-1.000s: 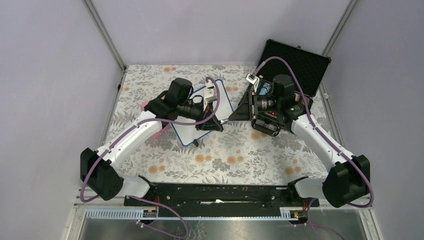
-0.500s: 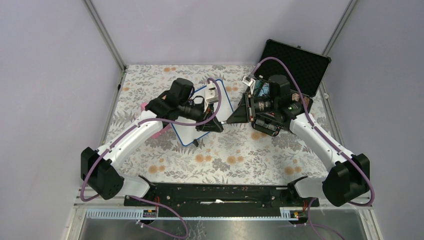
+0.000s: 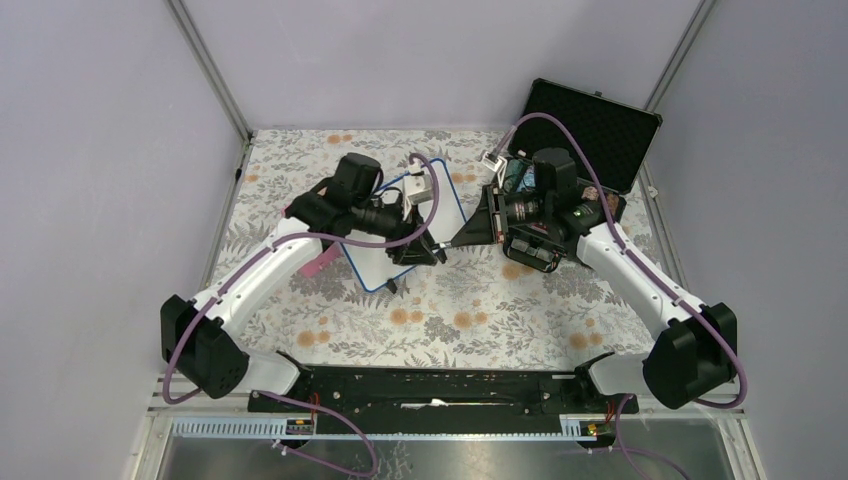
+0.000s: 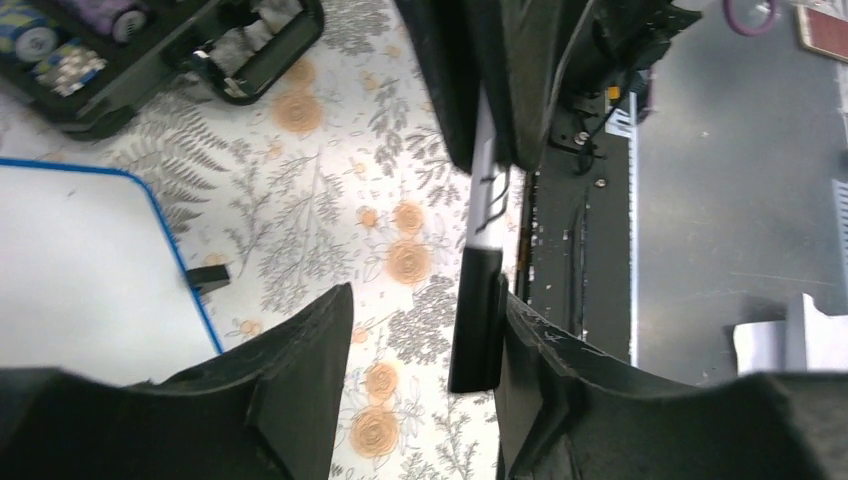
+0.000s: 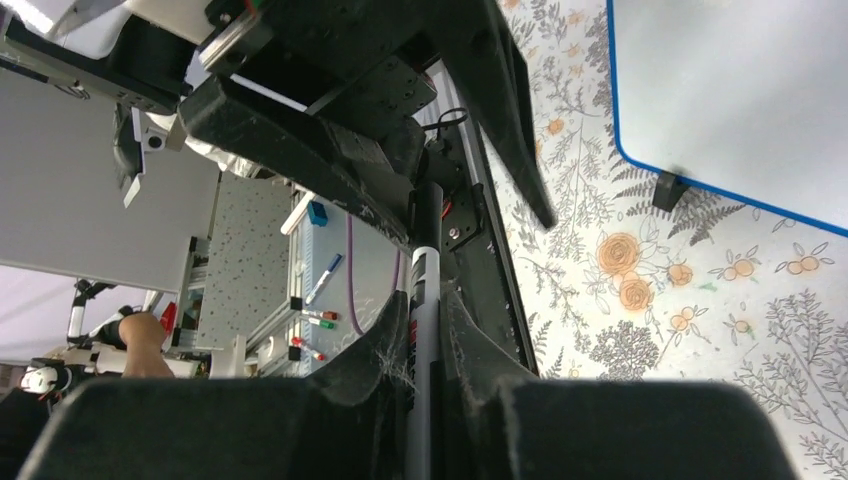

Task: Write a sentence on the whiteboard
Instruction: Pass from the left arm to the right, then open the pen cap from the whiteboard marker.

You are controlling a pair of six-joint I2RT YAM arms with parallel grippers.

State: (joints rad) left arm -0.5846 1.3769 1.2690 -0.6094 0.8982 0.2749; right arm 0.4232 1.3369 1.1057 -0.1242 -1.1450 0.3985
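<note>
The marker needs to be uncapped for writing, so my left gripper will grab the marker's black cap (image 3: 435,248) (image 4: 478,320). The white body of the marker is left to my right gripper.
The whiteboard (image 3: 385,262) lies flat at mid-table under my left arm; its blue-framed white face also shows in the left wrist view (image 4: 80,270) and the right wrist view (image 5: 740,90). Those parts are blank, and the sentence is out of view. The two grippers meet tip to tip just right of the board. My right gripper (image 5: 425,300) is shut on the white barrel of a marker (image 5: 424,265). The marker's black cap (image 4: 478,320) rests against one finger of my left gripper (image 4: 428,300), whose jaws stand open around it. From above, the left gripper (image 3: 435,250) and right gripper (image 3: 458,238) nearly touch.
A black foam-lined case (image 3: 590,125) stands open at the back right, with small items in its tray behind the right wrist. A pink object (image 3: 322,262) lies partly under my left forearm. A black rail (image 3: 430,385) runs along the near table edge.
My left gripper's jaws have spread apart off the marker's cap. The right gripper has moved a little left and closed on the marker's barrel.
</note>
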